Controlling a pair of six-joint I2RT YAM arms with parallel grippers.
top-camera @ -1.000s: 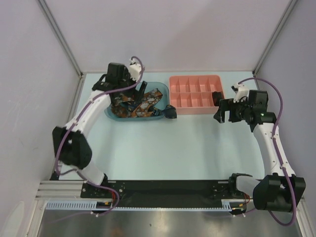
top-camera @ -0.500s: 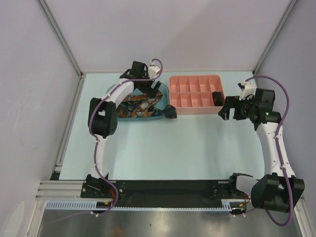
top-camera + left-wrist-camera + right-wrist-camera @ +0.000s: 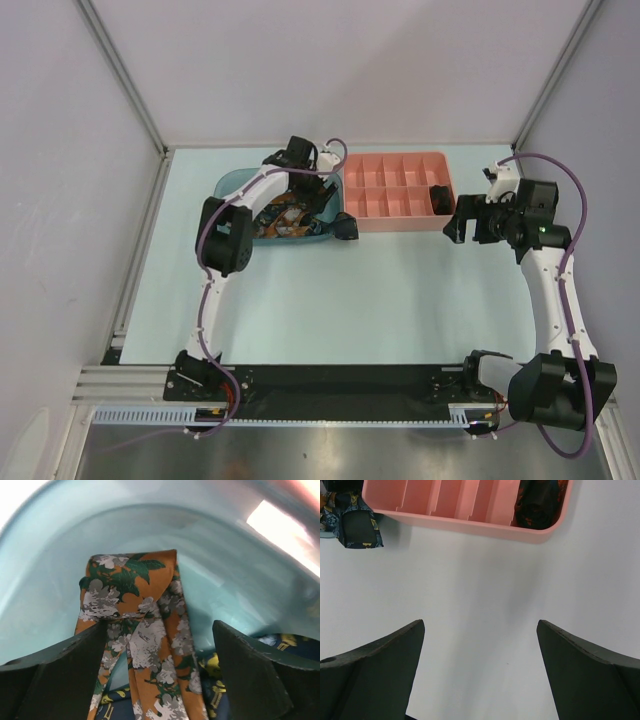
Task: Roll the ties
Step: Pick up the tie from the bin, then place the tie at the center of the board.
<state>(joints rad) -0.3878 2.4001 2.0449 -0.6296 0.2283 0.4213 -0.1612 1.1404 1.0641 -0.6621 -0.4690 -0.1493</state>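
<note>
My left gripper should close on the orange tie now, because in the left wrist view its fingers reach down beside the tie's hanging parts, below the tie's fold.
An orange-brown-white tie [image 3: 145,630] lies loose in a blue tub [image 3: 225,555], on top of a navy tie with yellow marks [image 3: 280,642]. My left gripper [image 3: 160,630] is open, its jaws either side of the orange tie, low inside the tub [image 3: 232,182]. In the top view it is at the tub's right end [image 3: 312,198]. The navy tie's loose end hangs out over the tub's rim and shows in the right wrist view [image 3: 357,527]. A rolled dark tie [image 3: 537,502] sits in the pink tray. My right gripper [image 3: 480,625] is open and empty over bare table.
The pink divided tray [image 3: 385,190] stands right of the tub at the back, and its near wall shows in the right wrist view [image 3: 465,522]. Grey walls close in the table on three sides. My right gripper [image 3: 458,222] is just right of the tray.
My left arm has swung right, from the tub's left side to its right end, and reaches into the tub. My right gripper moved slightly right, then stayed.
</note>
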